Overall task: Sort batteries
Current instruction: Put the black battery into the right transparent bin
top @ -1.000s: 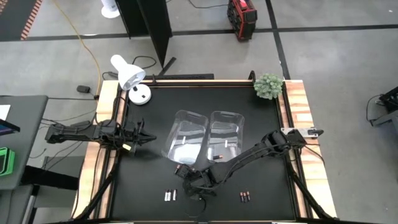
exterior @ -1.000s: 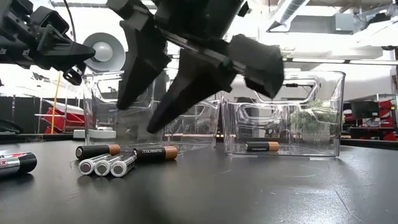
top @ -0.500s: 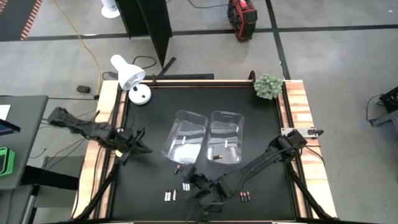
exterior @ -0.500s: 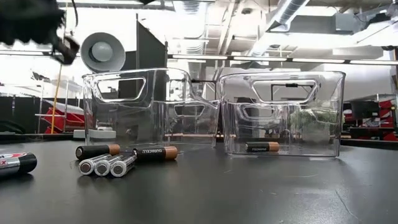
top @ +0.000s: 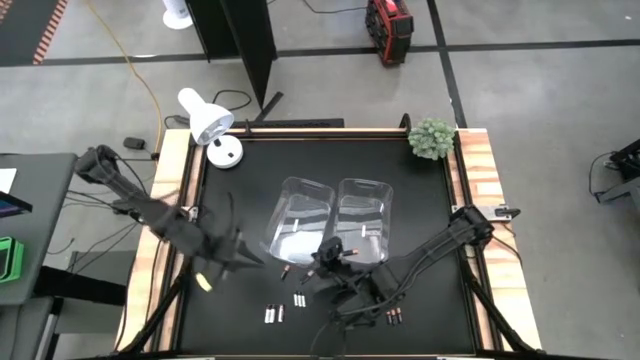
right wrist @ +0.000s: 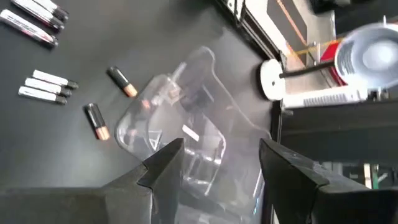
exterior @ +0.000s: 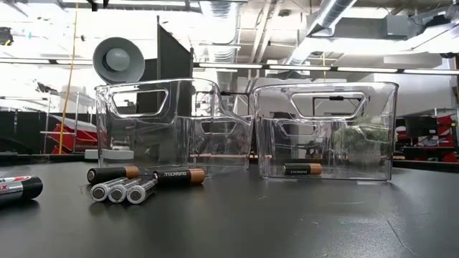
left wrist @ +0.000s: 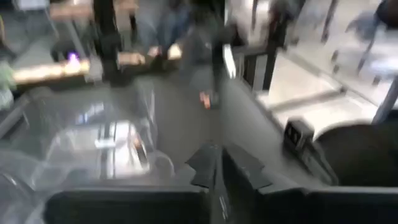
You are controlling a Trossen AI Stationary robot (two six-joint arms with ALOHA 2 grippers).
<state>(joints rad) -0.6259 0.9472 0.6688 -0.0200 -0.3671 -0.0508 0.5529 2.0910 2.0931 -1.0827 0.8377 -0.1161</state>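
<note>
My left gripper grabs the dark battery by its black end (top: 285,270) next, to sort it into the clear bins.
Two clear bins stand side by side mid-table, the left bin (top: 297,222) and the right bin (top: 363,218). A dark, copper-ended battery (exterior: 303,169) lies in the right bin. Loose batteries lie on the black table near the front: dark copper-ended ones (exterior: 179,175) (right wrist: 96,121), several white ones (exterior: 122,190) (right wrist: 46,87), and a dark pair (top: 393,317). My right gripper (right wrist: 224,158) is open and empty above the bins' near ends (top: 324,256). My left gripper (left wrist: 216,168) is shut and empty, left of the left bin (top: 248,263). Neither gripper shows in the low view.
A white desk lamp (top: 205,122) stands at the far left corner and a small green plant (top: 432,137) at the far right corner. Wooden rails (top: 475,180) edge the table's sides. Bare black table lies on the far side of the bins and at the right.
My right gripper has risen from the table among the loose batteries, out of the low view, and gone toward the bins' near ends. My left gripper has swung toward the near edge and to the right, closer to the left bin. The batteries have stayed put.
</note>
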